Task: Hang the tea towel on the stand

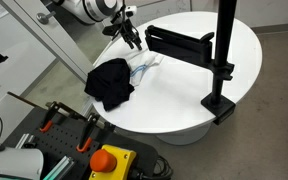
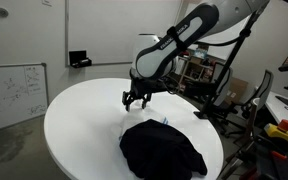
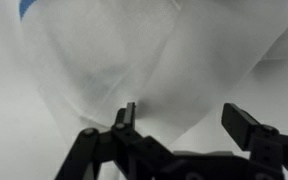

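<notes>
The fold lies between my fingers, but in an exterior view they stop above the towel, so my gripper lowers, and only then closes on the towel.
A white tea towel (image 1: 145, 66) with a blue stripe lies crumpled on the round white table (image 1: 184, 95), partly under a black cloth (image 1: 109, 82). In the wrist view the towel (image 3: 114, 60) fills only part of the picture, with bare table at the left and lower right. My gripper (image 1: 134, 38) hovers just above the towel's far end, open and empty; its two fingers straddle a fold in the wrist view (image 3: 184, 120). The black stand (image 1: 222, 55), a pole with a horizontal arm, stands clamped at the table's edge beside the towel. In an exterior view my gripper (image 2: 136, 98) is behind the black cloth (image 2: 162, 148).
A box with a red emergency button (image 1: 106, 160) and tools sit on a cart near the table. A whiteboard (image 2: 12, 95) leans at the wall. Racks and cables (image 2: 209, 75) stand behind the table.
</notes>
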